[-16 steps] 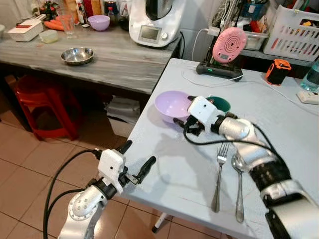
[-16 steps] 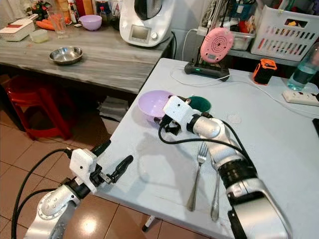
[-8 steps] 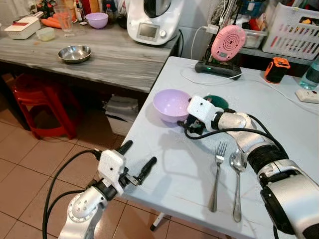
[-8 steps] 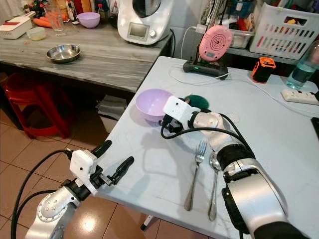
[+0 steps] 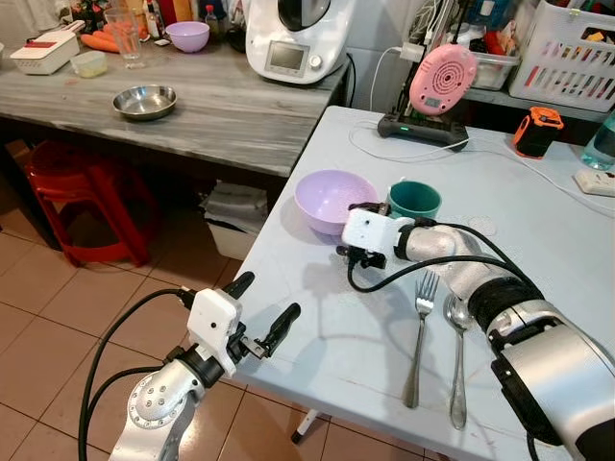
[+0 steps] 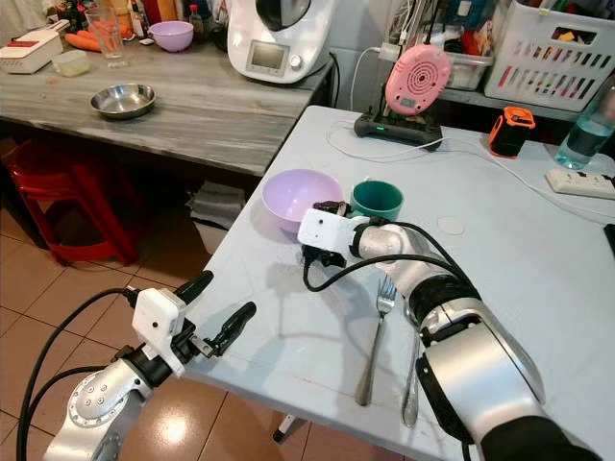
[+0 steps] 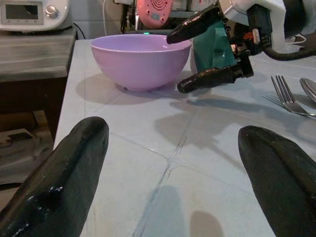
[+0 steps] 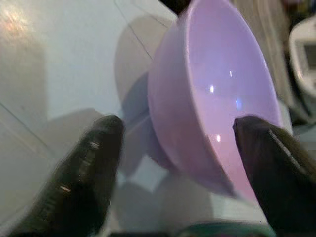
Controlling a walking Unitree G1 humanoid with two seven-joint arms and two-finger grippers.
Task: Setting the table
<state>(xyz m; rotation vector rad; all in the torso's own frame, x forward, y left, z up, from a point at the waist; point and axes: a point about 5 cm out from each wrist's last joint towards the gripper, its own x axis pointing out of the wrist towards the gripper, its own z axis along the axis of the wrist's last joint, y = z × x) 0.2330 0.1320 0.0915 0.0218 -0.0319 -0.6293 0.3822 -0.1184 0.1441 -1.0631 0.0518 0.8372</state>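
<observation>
I need to set the table, so I should next grab the lilac bowl point(image 8: 232, 98) by its rim point(image 8: 200, 123) with my right gripper.
A lilac bowl point(image 5: 332, 200) rests upright on the pale blue table point(image 5: 317, 355), near its left edge. A teal cup point(image 5: 414, 200) stands just right of the bowl. A fork point(image 5: 420, 331) and a spoon point(image 5: 456, 346) lie side by side nearer me. My right gripper point(image 5: 351, 230) hovers open at the bowl's near right side, one finger level with the rim and one low by the base, gripping nothing. My left gripper point(image 5: 262, 305) is open at the table's front left edge, pointing at the bowl point(image 7: 138, 59) and cup point(image 7: 212, 47).
A grey counter point(image 5: 211, 115) on the left carries a steel bowl point(image 5: 145, 101), a second lilac bowl point(image 5: 187, 36) and a white kitchen machine point(image 5: 293, 38). A red stool point(image 5: 82, 192) stands beneath. A pink device point(image 5: 442, 82), cables and a white basket point(image 5: 577, 58) crowd the table's far side.
My right gripper has moved down at the bowl's right rim, which uncovers the teal cup. The bowl stays in place. My left arm has hardly moved.
</observation>
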